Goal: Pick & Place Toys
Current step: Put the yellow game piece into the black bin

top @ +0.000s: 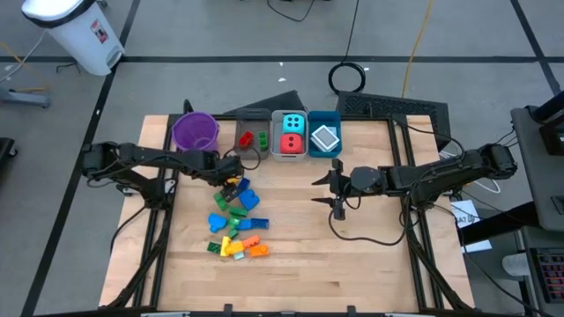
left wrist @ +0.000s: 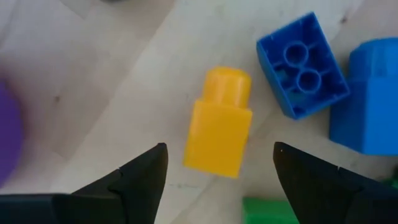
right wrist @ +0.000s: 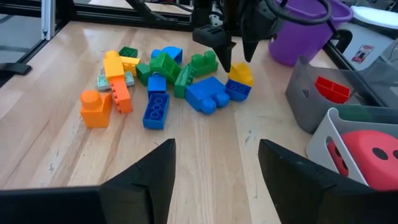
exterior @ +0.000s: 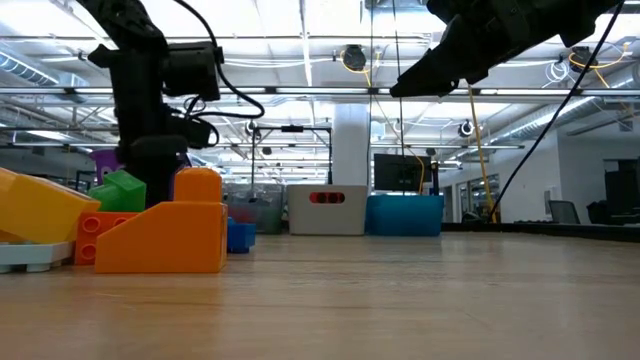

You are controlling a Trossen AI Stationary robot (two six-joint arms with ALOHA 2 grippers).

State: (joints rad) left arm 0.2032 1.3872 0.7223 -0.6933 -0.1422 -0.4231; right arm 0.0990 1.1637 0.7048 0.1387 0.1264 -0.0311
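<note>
Next, my left gripper takes hold of the brick by its square-edged body (left wrist: 217, 140), to put the yellow brick into the grey bin.
A yellow brick (left wrist: 219, 124) lies on its side on the wooden table at the far end of a pile of bricks (top: 234, 222), next to a blue brick (left wrist: 301, 65). My left gripper (left wrist: 219, 149) is open just above it, one finger on either side, apart from it. It also shows in the right wrist view (right wrist: 233, 46), above the yellow brick (right wrist: 241, 73). My right gripper (top: 333, 192) is open and empty over the table's middle right. A cyan die (top: 292, 122) and a red die (top: 291, 143) lie in the white bin.
A purple bucket (top: 195, 132) stands at the far left. Beside it stand a grey bin (top: 252, 136) with a red and a green brick, a white bin (top: 277, 145) and a blue bin (top: 338, 145) with white flat pieces. Bare wood lies before my right gripper.
</note>
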